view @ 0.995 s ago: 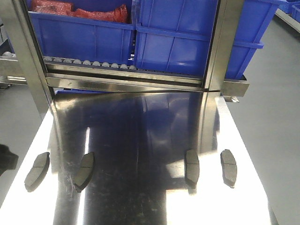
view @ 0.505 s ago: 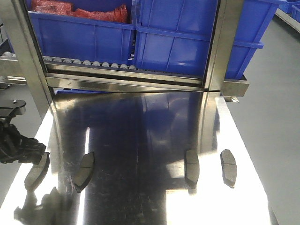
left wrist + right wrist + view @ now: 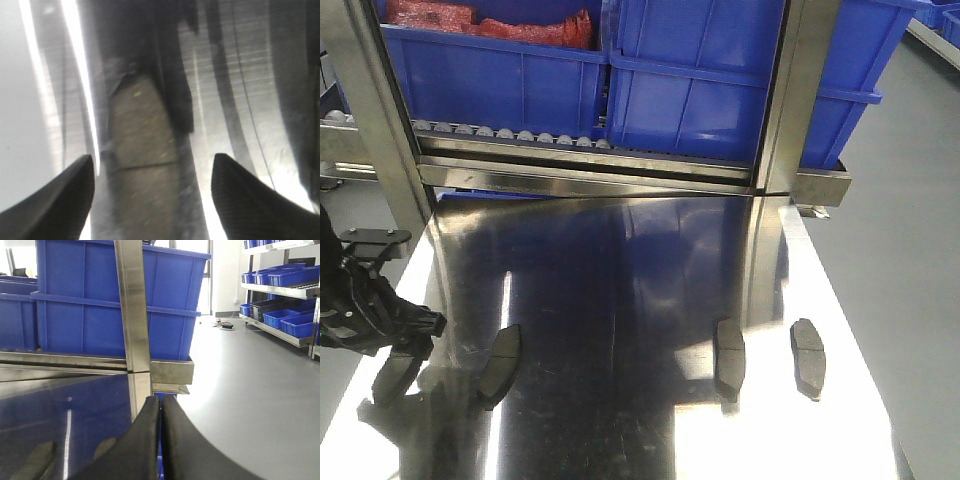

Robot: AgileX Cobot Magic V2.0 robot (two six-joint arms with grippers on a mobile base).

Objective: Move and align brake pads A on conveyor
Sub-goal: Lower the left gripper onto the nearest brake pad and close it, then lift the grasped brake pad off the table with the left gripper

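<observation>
I need to grab the leftmost pad with my left gripper by its long edges (image 3: 148, 166) beside the groove. The brake pad's tapered end (image 3: 138, 87) then stays free to align on the conveyor.
Four dark grey brake pads lie in a row on the shiny steel table (image 3: 620, 260): the leftmost (image 3: 392, 375), a second (image 3: 500, 365), a third (image 3: 729, 355) and the rightmost (image 3: 808, 355). My left gripper (image 3: 415, 338) hovers over the leftmost pad. In the left wrist view that gripper (image 3: 152, 157) is open, and the pad (image 3: 145, 170) lies lengthwise between the two fingers, apart from both. My right gripper (image 3: 160, 400) is shut on nothing at the table's right side, with two pads (image 3: 107, 447) (image 3: 37, 460) to its left. The conveyor is out of view.
A roller rack with blue bins (image 3: 690, 90) stands at the table's far edge, framed by steel posts (image 3: 790, 130). Red parts (image 3: 530, 28) lie in the left bin. Grey floor (image 3: 910, 250) lies to the right of the table, with more shelves of blue bins (image 3: 285, 320) beyond it.
My left arm has come in from the left edge and moved right, over the leftmost pad. The pads and the right gripper have not moved.
</observation>
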